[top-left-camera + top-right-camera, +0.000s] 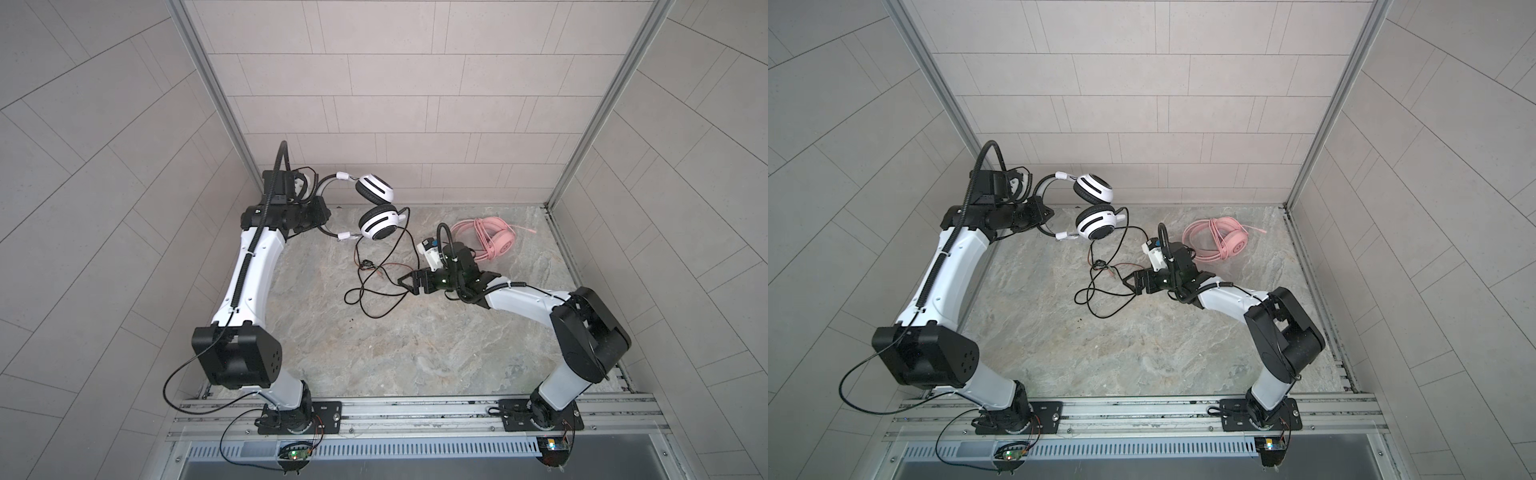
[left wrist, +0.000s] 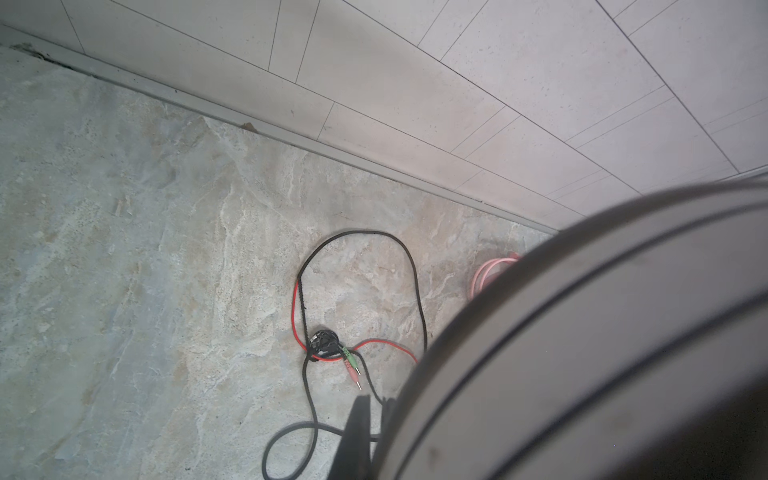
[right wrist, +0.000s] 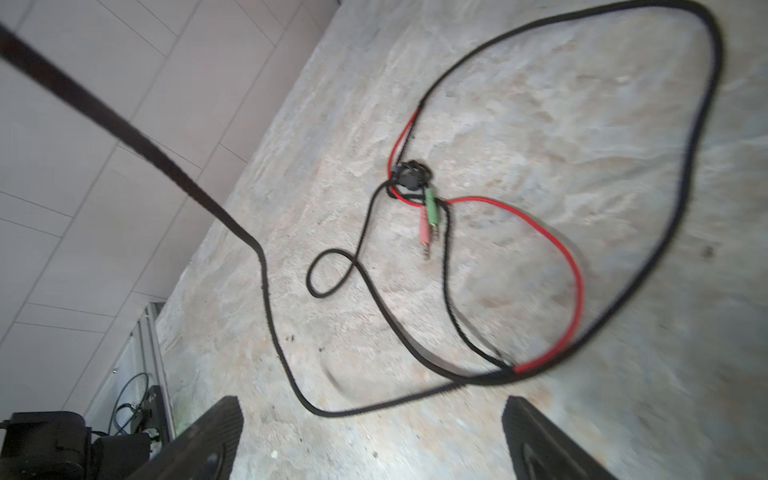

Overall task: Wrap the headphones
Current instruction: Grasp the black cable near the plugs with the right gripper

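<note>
The right gripper grabs the black cable at its loop [image 1: 393, 295] next, away from the ear cup [image 1: 379, 221], to leave length to wrap the headphones.
The white-and-black headphones [image 1: 376, 189] [image 1: 1094, 188] hang above the table's back left. My left gripper [image 1: 319, 211] [image 1: 1043, 214] [image 2: 374, 432] is shut on their headband [image 2: 582, 332], which fills much of the left wrist view. Their long black cable [image 1: 374, 291] [image 1: 1100, 299] [image 3: 270, 299] drops from the lower ear cup and lies in loose loops on the table, partly red, ending in green and pink plugs [image 3: 430, 216] [image 2: 351, 361]. My right gripper [image 1: 405, 282] [image 1: 1130, 282] [image 3: 372, 411] stands open just over a cable loop, with nothing between its fingers. The pink headphones [image 1: 486, 239] [image 1: 1219, 239] lie coiled at the back right.
Tiled walls [image 1: 374, 124] close in the marble table [image 1: 395, 353] at the back and both sides. An aluminium rail [image 1: 415, 409] carrying both arm bases runs along the front. The left arm's wrist is close to the back left corner.
</note>
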### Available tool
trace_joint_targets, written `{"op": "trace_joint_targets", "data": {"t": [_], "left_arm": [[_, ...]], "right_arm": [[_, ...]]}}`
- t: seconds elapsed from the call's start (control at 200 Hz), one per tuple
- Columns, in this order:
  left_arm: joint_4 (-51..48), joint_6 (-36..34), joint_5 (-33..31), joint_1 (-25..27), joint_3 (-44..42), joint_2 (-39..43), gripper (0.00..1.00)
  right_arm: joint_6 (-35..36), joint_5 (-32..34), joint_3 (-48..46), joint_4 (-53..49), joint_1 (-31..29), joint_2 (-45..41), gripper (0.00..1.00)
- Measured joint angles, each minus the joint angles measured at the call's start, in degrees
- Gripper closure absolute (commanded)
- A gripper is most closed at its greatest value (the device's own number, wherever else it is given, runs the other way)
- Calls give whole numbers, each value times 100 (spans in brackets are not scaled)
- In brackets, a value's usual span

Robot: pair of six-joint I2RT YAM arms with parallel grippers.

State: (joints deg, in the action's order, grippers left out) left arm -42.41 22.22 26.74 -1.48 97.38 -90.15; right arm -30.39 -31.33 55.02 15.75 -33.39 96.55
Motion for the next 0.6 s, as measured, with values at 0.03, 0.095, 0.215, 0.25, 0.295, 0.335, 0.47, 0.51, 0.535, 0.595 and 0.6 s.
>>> {"op": "trace_joint_targets", "data": {"t": [0.03, 0.095, 0.215, 0.25, 0.295, 0.335, 0.47, 0.51, 0.535, 0.595, 0.6], "left_arm": [[-31, 55, 15, 0, 85, -22, 100], [-105, 195, 42, 0, 299, -87, 100], [-188, 400, 83, 0, 761, -260, 100], [-203, 455, 96, 0, 892, -313, 100], [-216, 516, 131, 0, 1032, -365, 100], [-227, 555, 177, 0, 1121, -400, 100], [-225, 723, 299, 0, 1226, -435, 100], [-236, 772, 319, 0, 1255, -457, 100], [-256, 793, 334, -2, 1296, -485, 100], [-260, 855, 387, -26, 1388, -570, 100], [-262, 859, 389, -31, 1394, -575, 100]], "right_arm": [[-98, -28, 4, 256, -66, 129, 1], [-275, -79, 39, 673, -192, 409, 1], [-442, -192, 275, 1143, -393, 992, 1], [-463, -201, 304, 1287, -466, 1139, 1], [-470, -216, 304, 1425, -560, 1274, 1], [-474, -232, 310, 1530, -640, 1390, 1], [-481, -367, 487, 1784, -859, 1888, 1], [-481, -411, 535, 1818, -896, 1989, 1], [-479, -442, 564, 1832, -918, 2035, 2], [-448, -498, 658, 1832, -968, 2120, 10], [-446, -505, 669, 1829, -975, 2124, 11]]}}
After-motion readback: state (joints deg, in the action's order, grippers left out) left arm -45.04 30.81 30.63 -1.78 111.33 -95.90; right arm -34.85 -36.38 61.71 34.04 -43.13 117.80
